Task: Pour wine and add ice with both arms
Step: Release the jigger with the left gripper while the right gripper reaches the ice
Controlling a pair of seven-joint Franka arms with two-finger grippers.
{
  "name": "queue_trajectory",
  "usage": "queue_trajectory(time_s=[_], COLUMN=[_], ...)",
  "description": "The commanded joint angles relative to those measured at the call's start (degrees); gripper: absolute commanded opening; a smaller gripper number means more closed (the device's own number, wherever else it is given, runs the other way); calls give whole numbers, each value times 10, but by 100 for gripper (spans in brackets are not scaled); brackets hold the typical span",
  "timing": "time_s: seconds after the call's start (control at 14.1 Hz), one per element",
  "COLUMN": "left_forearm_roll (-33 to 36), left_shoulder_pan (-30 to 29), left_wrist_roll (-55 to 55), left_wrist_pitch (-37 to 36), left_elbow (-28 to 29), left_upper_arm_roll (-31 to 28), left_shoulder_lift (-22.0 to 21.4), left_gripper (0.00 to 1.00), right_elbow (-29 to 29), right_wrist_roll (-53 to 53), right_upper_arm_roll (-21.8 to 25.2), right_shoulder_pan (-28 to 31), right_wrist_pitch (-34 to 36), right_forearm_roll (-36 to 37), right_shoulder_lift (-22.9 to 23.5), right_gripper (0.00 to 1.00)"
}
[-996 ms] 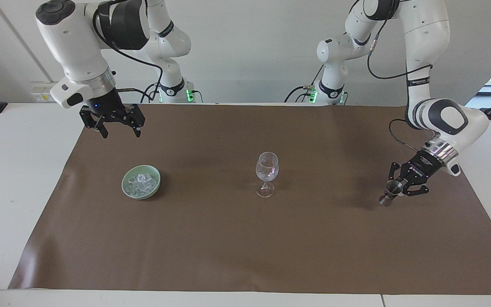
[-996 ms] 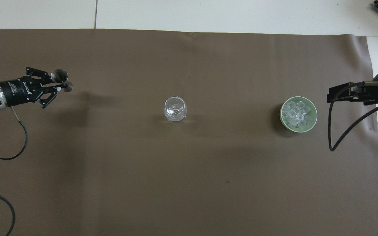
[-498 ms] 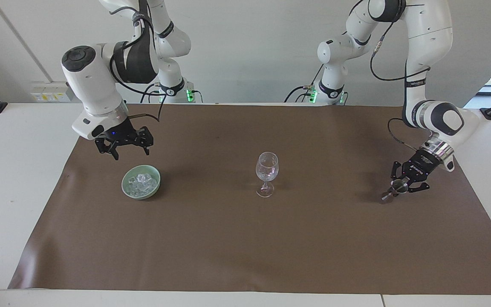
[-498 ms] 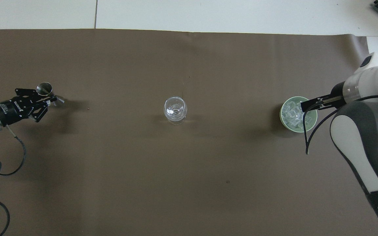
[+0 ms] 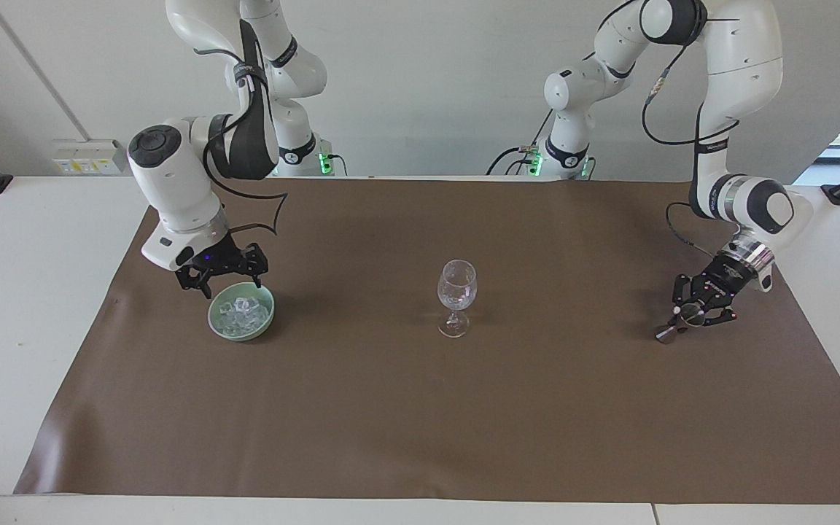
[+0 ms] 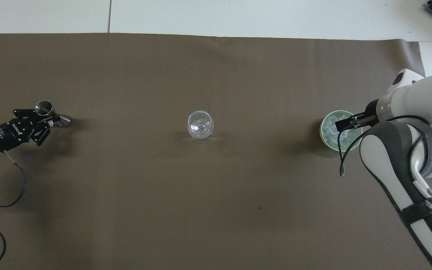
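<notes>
My left gripper releases the jigger now, since the lower end of the metal jigger (image 5: 667,334) meets the brown mat.
A pale green bowl (image 5: 242,336) (image 6: 322,134) holds several clear ice cubes (image 5: 243,312) (image 6: 331,131) at the right arm's end of the brown mat. My right gripper (image 5: 232,286) (image 6: 342,125) is open and hangs just over the bowl's rim on the side nearer the robots, holding nothing. A clear stemmed glass (image 5: 456,292) (image 6: 200,125) stands upright at the mat's middle. My left gripper (image 5: 691,318) (image 6: 50,119) is shut on a small metal jigger (image 5: 667,334) (image 6: 44,107). It holds the jigger tilted, low at the mat, at the left arm's end.
The brown mat (image 5: 420,408) (image 6: 216,195) covers most of the white table. A black cable (image 6: 345,157) loops from the right wrist beside the bowl. The right arm's white forearm (image 6: 407,176) covers the mat's corner near its base.
The right gripper came down and moved over the ice bowl. The left gripper sank with the jigger toward the mat and drew slightly toward the left arm's end.
</notes>
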State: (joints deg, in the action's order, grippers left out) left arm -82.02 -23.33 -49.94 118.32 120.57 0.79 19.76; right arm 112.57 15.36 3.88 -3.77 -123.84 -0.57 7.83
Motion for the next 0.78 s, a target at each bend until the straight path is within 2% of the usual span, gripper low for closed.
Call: queue_trajectory(time_s=[0.0, 0.07, 0.14, 0.21, 0.71], left_forearm_roll=[-16, -16, -16, -16, 3], left_shoulder_pan=[-10, -10, -10, -10, -6], left_wrist_roll=[13, 12, 12, 12, 12], left_wrist_pitch=[-13, -14, -15, -17, -19], left_elbow=[7, 6, 5, 1, -28], left_upper_arm_roll=[5, 5, 5, 5, 0], left_shoulder_lift=[-3, -3, -3, -3, -8], left_gripper=[16, 48, 94, 100, 100], right_elbow=[26, 36, 38, 41, 71], right_wrist_roll=[32, 38, 38, 37, 34], right_upper_arm_roll=[-2, 0, 0, 1, 2], right_shoulder_pan=[9, 9, 10, 11, 16], right_wrist_pitch=[-45, -62, -65, -65, -76], right_forearm_roll=[0, 0, 0, 0, 0], right_shoulder_lift=[7, 10, 12, 14, 17], right_gripper=[100, 100, 100, 100, 99])
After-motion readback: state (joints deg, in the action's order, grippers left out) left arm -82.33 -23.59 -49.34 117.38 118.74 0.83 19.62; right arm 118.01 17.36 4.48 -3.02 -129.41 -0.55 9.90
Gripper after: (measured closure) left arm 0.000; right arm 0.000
